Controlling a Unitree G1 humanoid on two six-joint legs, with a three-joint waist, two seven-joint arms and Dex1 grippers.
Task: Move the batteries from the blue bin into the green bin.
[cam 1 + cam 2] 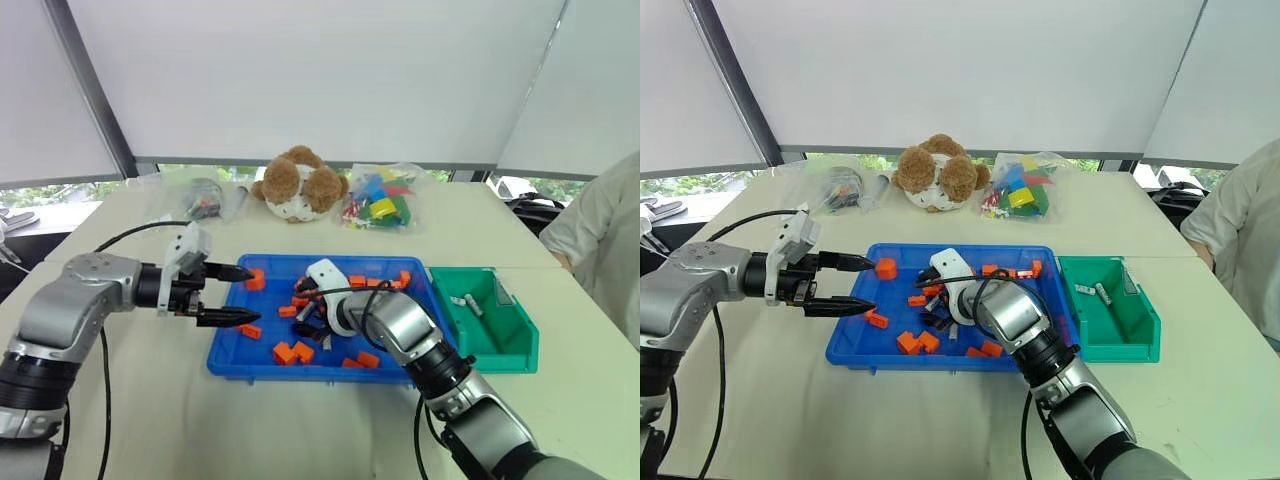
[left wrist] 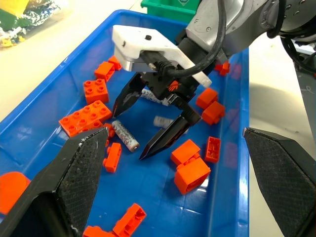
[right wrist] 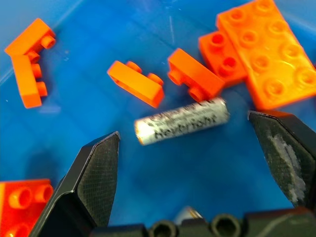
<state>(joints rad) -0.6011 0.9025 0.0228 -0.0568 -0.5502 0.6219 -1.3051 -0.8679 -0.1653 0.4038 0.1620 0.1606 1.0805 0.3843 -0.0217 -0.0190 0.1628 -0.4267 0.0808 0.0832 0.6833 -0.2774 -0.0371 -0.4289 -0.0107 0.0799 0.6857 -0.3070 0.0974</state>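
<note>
I should close my right gripper now, and it would catch the silver battery. My fingers are beside both ends of the battery on the bottom of the blue bin.
The blue bin (image 1: 224,350) lies mid-table and holds orange blocks (image 1: 293,351) and silver batteries. My right gripper (image 2: 127,137) is open and reaches down into the bin, its fingers either side of one battery (image 3: 182,120) lying on the floor. A second battery (image 2: 163,121) lies just beyond it. The green bin (image 1: 510,345) stands against the blue bin's right end with batteries (image 1: 1102,293) inside. My left gripper (image 1: 254,294) is open and empty, hovering over the blue bin's left end and pointing right.
A brown plush toy (image 1: 298,185), a bag of coloured blocks (image 1: 380,205) and a clear bag (image 1: 200,200) lie at the table's far side. A person's sleeve (image 1: 600,240) is at the right edge. Bare tabletop surrounds both bins.
</note>
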